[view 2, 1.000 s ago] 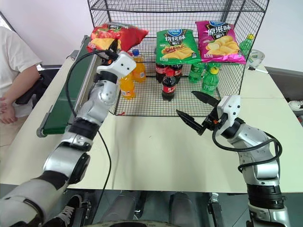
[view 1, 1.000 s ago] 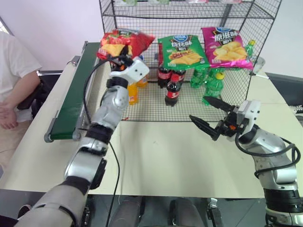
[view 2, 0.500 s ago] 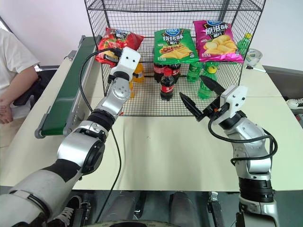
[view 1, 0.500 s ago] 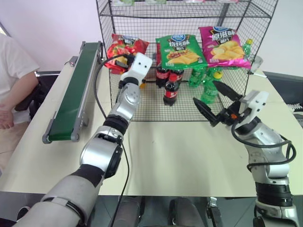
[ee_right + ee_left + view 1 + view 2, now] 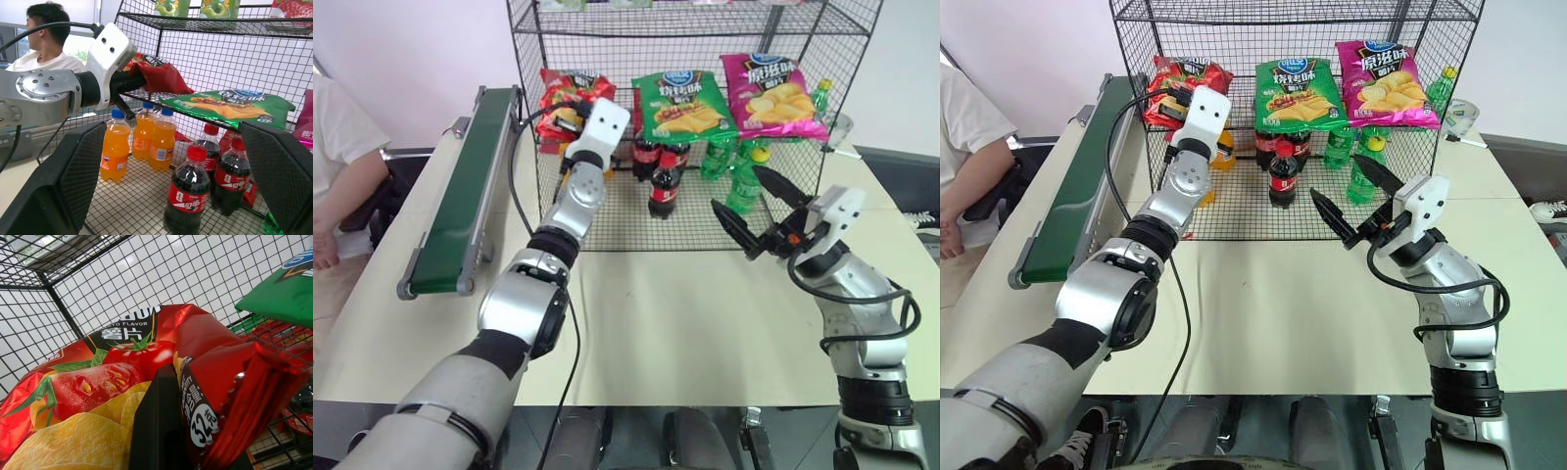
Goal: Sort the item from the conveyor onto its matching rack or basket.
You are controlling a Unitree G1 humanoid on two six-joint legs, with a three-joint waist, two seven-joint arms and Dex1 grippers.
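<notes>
The red chip bag's body (image 5: 564,92) spans the middle shelf inside the rack and would settle there, so it is time for my left gripper to open now.
The item, a glossy red chip bag (image 5: 564,90), sits at the left end of the rack's (image 5: 1293,22) middle tier, beside a green chip bag (image 5: 685,103). My left gripper (image 5: 562,114) reaches into the rack and is shut on the bag's near edge (image 5: 215,396). Whether the bag rests on the mesh or hangs just above it, I cannot tell. My right gripper (image 5: 735,188) hangs open and holds nothing, in front of the rack's right half. The dark-green conveyor (image 5: 460,196) runs along the table's left side with nothing on it.
A pink chip bag (image 5: 771,93) lies right of the green one. Orange bottles (image 5: 115,152), cola bottles (image 5: 663,186) and green bottles (image 5: 744,176) stand on the bottom tier. A person (image 5: 337,166) sits left of the conveyor. The pale table (image 5: 685,313) stretches before the rack.
My left gripper has rolled and carried the red bag from the rack's front left edge in over the middle tier. The right gripper has risen slightly, still open.
</notes>
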